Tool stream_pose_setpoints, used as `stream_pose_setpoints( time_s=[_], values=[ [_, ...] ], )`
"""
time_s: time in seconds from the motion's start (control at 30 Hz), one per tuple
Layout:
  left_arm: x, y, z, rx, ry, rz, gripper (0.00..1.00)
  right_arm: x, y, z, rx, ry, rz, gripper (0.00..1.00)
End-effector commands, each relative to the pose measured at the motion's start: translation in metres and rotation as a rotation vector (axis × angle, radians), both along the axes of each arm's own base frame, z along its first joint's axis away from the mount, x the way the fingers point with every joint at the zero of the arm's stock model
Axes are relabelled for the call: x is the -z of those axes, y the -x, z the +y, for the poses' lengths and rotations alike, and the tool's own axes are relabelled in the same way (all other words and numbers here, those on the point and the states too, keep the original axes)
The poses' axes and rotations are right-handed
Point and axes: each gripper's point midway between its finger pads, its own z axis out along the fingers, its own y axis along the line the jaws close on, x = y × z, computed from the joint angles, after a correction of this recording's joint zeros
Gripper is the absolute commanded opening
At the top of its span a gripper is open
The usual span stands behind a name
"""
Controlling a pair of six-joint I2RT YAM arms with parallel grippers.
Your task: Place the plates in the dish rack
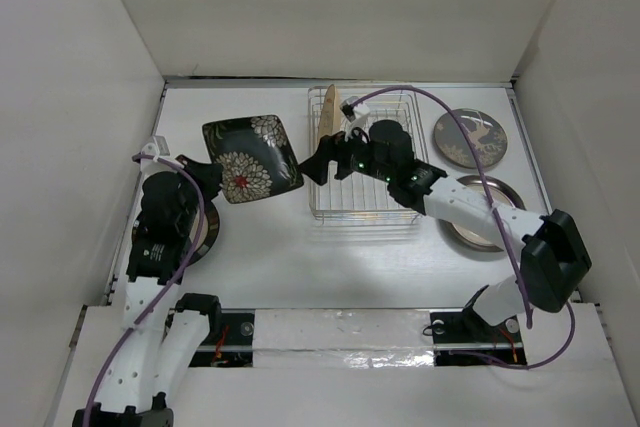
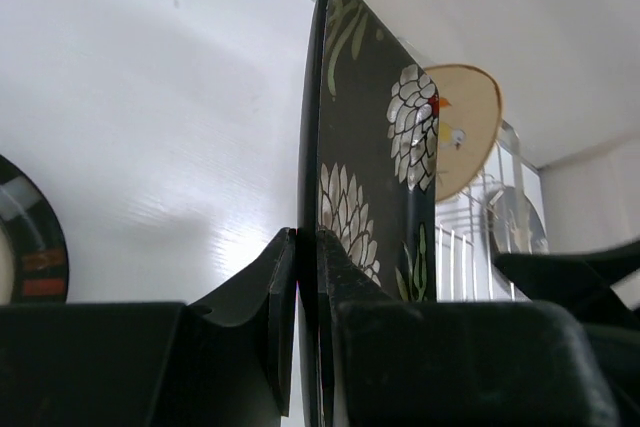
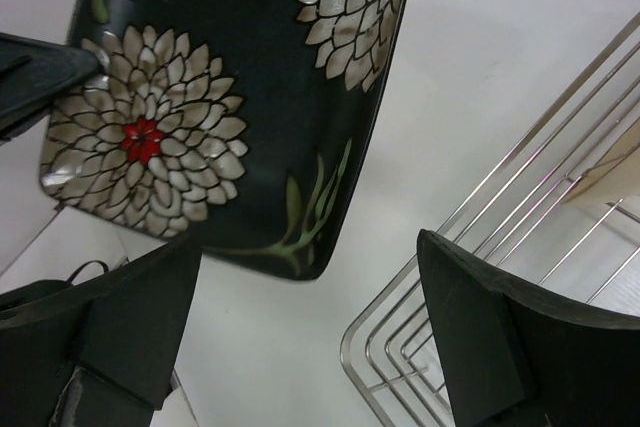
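Note:
The other edge of the black square plate has to go into the dish rack, so my right gripper should next grab the plate's edge opposite my left gripper.
My left gripper (image 1: 203, 173) is shut on the left edge of the black square plate with white-and-red flowers (image 1: 252, 157) and holds it above the table, left of the dish rack (image 1: 365, 162). In the left wrist view the fingers (image 2: 308, 277) pinch the plate (image 2: 370, 147) edge-on. My right gripper (image 1: 322, 161) is open and empty at the rack's left side, just right of the plate. In the right wrist view the plate (image 3: 230, 97) lies beyond the open gripper (image 3: 310, 247), with the rack corner (image 3: 480, 247) at right. A tan round plate (image 1: 328, 112) stands upright in the rack.
Two dark round plates lie right of the rack, one at the back (image 1: 470, 137) and one nearer (image 1: 482, 214). Another dark round plate (image 1: 203, 234) lies under my left arm. White walls enclose the table on three sides.

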Motion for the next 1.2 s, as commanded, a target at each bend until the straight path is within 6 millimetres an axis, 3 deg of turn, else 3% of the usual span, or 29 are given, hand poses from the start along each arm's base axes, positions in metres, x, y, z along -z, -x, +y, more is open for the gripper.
stream_pose_setpoints(
  time_s=[0.0, 0.27, 0.4, 0.47, 0.67, 0.77, 0.8, 0.87, 0.9, 1.03, 1.1, 1.13, 1.17],
  values=[
    [-0.103, 0.014, -0.023, 0.127, 0.102, -0.301, 0.0, -0.025, -0.008, 0.013, -0.004, -0.069, -0.061, 0.96],
    [-0.116, 0.028, -0.043, 0.248, 0.136, -0.319, 0.0, -0.015, -0.017, 0.016, 0.034, -0.09, -0.032, 1.0],
    [-0.116, 0.032, -0.056, 0.325, 0.16, -0.323, 0.0, -0.021, -0.007, 0.024, -0.023, -0.171, -0.033, 0.99],
    [-0.115, 0.032, -0.061, 0.35, 0.176, -0.327, 0.0, -0.015, -0.004, 0.022, -0.038, -0.194, -0.021, 0.96],
    [-0.124, 0.041, -0.078, 0.462, 0.221, -0.376, 0.0, -0.027, -0.001, 0.004, -0.062, -0.336, -0.035, 0.91],
    [-0.124, 0.042, -0.084, 0.506, 0.243, -0.386, 0.0, -0.03, 0.013, 0.006, -0.146, -0.384, -0.019, 0.81],
    [-0.12, 0.04, -0.087, 0.521, 0.249, -0.372, 0.0, -0.031, 0.018, 0.004, -0.16, -0.398, -0.027, 0.67],
    [-0.114, 0.037, -0.09, 0.537, 0.247, -0.359, 0.0, -0.036, 0.022, 0.001, -0.163, -0.414, -0.04, 0.53],
    [-0.11, 0.035, -0.09, 0.539, 0.246, -0.347, 0.0, -0.043, 0.026, -0.001, -0.175, -0.428, -0.059, 0.39],
    [-0.096, 0.03, -0.091, 0.539, 0.219, -0.324, 0.0, -0.056, 0.034, -0.01, -0.183, -0.447, -0.08, 0.03],
    [-0.09, 0.026, -0.088, 0.525, 0.197, -0.31, 0.0, -0.063, 0.033, -0.016, -0.166, -0.462, -0.087, 0.0],
    [-0.088, 0.026, -0.087, 0.516, 0.184, -0.293, 0.12, -0.072, 0.037, -0.019, -0.171, -0.476, -0.101, 0.0],
    [-0.087, 0.025, -0.085, 0.505, 0.17, -0.284, 0.18, -0.076, 0.036, -0.024, -0.162, -0.484, -0.109, 0.0]
  ],
)
